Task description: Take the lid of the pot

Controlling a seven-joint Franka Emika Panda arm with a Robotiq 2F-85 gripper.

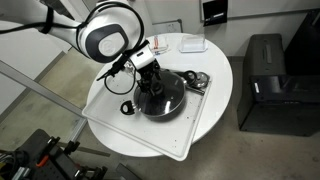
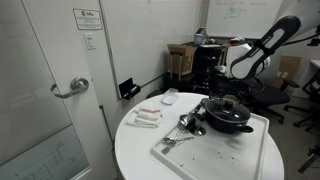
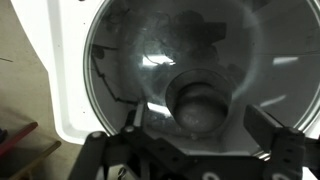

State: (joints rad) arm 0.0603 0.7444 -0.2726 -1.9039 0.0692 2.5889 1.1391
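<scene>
The gripper should close on the lid's dark knob, because the knob is between its open fingers and closing now would catch the lid.
The black pot [image 1: 160,100] sits on a white tray [image 1: 120,125] on the round white table; it also shows in an exterior view [image 2: 228,118]. The glass lid [image 3: 190,55] with its dark centre knob [image 3: 197,105] covers the pot and fills the wrist view. My gripper [image 1: 150,82] is directly above the lid in both exterior views [image 2: 226,97]. In the wrist view its fingers [image 3: 200,130] are open, one on each side of the knob, not touching it.
Small metal utensils [image 2: 185,125] lie on the tray beside the pot. A white dish [image 1: 192,44] and small items [image 2: 148,117] sit on the table. Black cases [image 1: 265,80] stand next to the table; a door [image 2: 50,90] is nearby.
</scene>
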